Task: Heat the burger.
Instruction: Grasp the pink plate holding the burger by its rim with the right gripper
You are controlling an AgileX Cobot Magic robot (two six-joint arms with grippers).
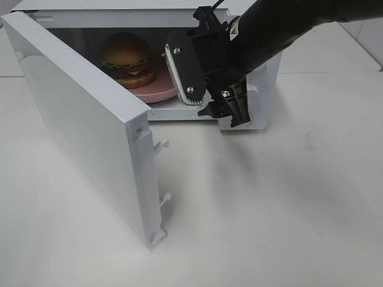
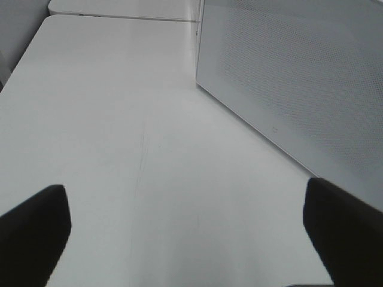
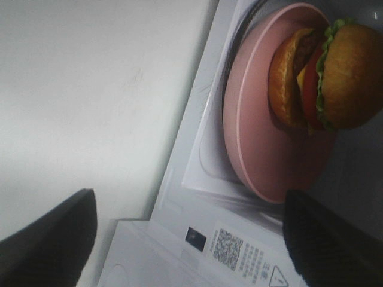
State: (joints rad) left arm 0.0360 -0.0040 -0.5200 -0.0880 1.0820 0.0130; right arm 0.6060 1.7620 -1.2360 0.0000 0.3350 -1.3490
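My right gripper will next grab the round pink plate by its rim (image 1: 171, 94) to bring the burger (image 1: 127, 57) out of the microwave.
The burger (image 1: 127, 57) stands upright on a round pink plate (image 1: 157, 91) inside the open white microwave (image 1: 263, 78). My right gripper (image 1: 209, 95) hovers just outside the oven's mouth, at its right front, open and holding nothing. The right wrist view shows the burger (image 3: 326, 78) on the plate (image 3: 257, 137) beyond the gripper (image 3: 191, 239), whose two dark fingers stand wide apart and clear of both. In the left wrist view my left gripper (image 2: 188, 239) is open over bare table, beside the microwave's open door. The exterior view does not show the left arm.
The microwave door (image 1: 84, 119) swings far out toward the front left, its latch hooks (image 1: 163, 144) pointing right. White table (image 1: 269, 209) spreads in front of and to the right of the oven. A warning label (image 3: 230, 251) sits on the oven's front frame.
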